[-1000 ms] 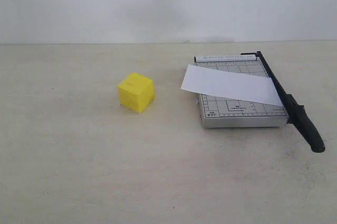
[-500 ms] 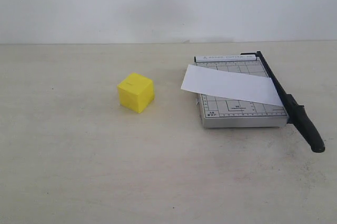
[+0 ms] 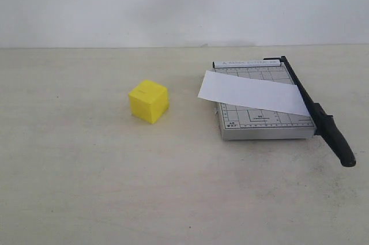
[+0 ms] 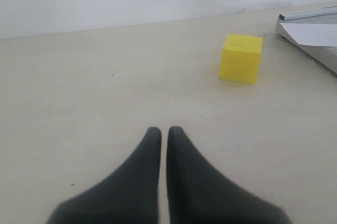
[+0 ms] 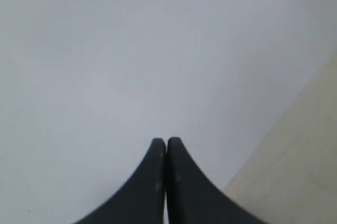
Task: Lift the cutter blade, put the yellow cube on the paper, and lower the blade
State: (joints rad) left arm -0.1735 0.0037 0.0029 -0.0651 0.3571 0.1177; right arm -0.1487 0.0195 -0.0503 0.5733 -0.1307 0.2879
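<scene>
I will next grab the black cutter blade by its thick handle (image 3: 337, 141) with my right gripper. The blade is still down, and this is to raise it.
The yellow cube (image 3: 149, 101) rests on the table left of the grey cutter board (image 3: 262, 119). Across the board lies the white paper (image 3: 252, 93), overhanging its left edge. The black cutter blade (image 3: 317, 112) is down along the board's right side, its thick handle jutting toward the front. Neither arm shows in the exterior view. In the left wrist view my left gripper (image 4: 164, 131) is shut and empty, well short of the yellow cube (image 4: 240, 58), with the paper (image 4: 315, 33) at the frame edge. My right gripper (image 5: 166, 142) is shut, facing a blank white wall.
A pale beige tabletop (image 3: 86, 170) spreads around the cube and board, with a white wall (image 3: 173, 3) behind. A strip of the tabletop (image 5: 300, 161) shows in the right wrist view.
</scene>
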